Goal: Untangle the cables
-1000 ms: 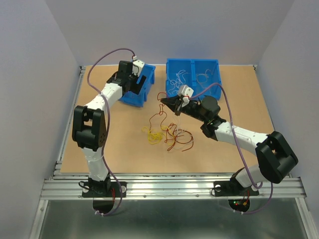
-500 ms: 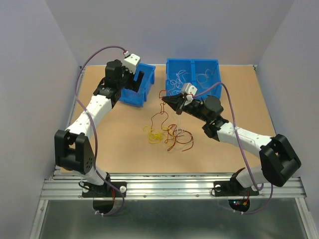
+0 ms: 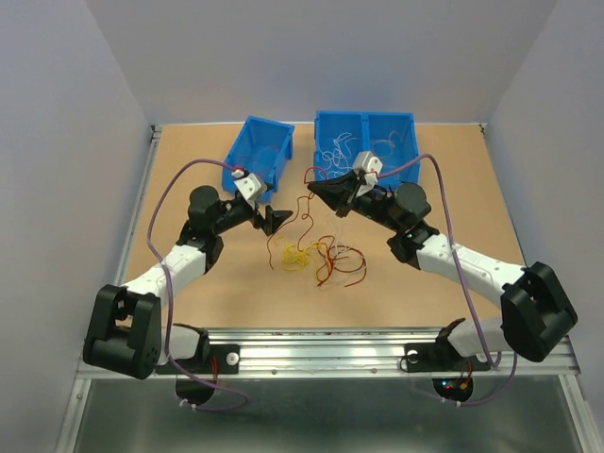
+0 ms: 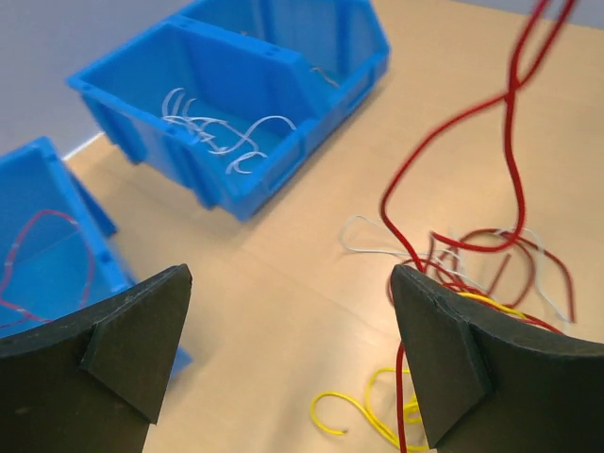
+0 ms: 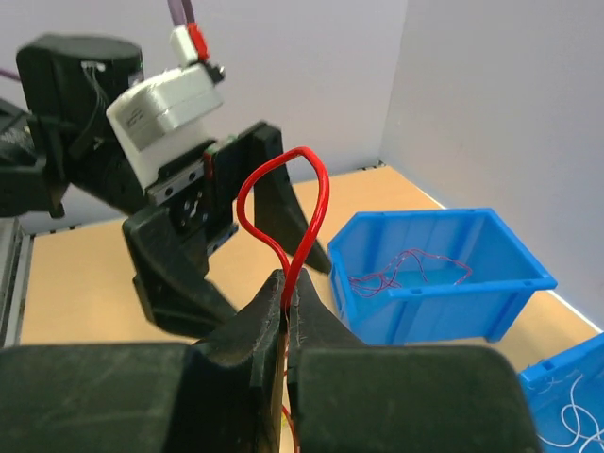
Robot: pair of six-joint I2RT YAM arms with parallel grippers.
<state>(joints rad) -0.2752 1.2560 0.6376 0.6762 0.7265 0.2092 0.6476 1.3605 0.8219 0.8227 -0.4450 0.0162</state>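
The red cable would stay hanging from the robot's right gripper if the left gripper went up now. The left gripper's fingers are wide open beside the red cable (image 3: 298,209).
The cables (image 3: 316,257) lie as a loose clump of red, yellow and white wires mid-table. My right gripper (image 3: 313,187) is shut on a red cable (image 3: 304,209) and holds it above the clump. In the right wrist view the red cable (image 5: 283,212) loops up out of the closed gripper (image 5: 291,288). My left gripper (image 3: 275,220) is open and empty, over the table just left of the clump. In the left wrist view the gripper (image 4: 293,363) frames bare table, with a yellow wire (image 4: 373,415) and the raised red cable (image 4: 510,142) to its right.
A single blue bin (image 3: 257,156) with red wires stands at the back left. A double blue bin (image 3: 366,142) with white wires stands at the back centre. Both show in the left wrist view, the double bin (image 4: 236,123) ahead and the single bin (image 4: 47,245) at left.
My left arm has swung from the back-left bin up and over the table beside the clump, gripper open. My right gripper has stayed shut on the red cable, shifting slightly backward.
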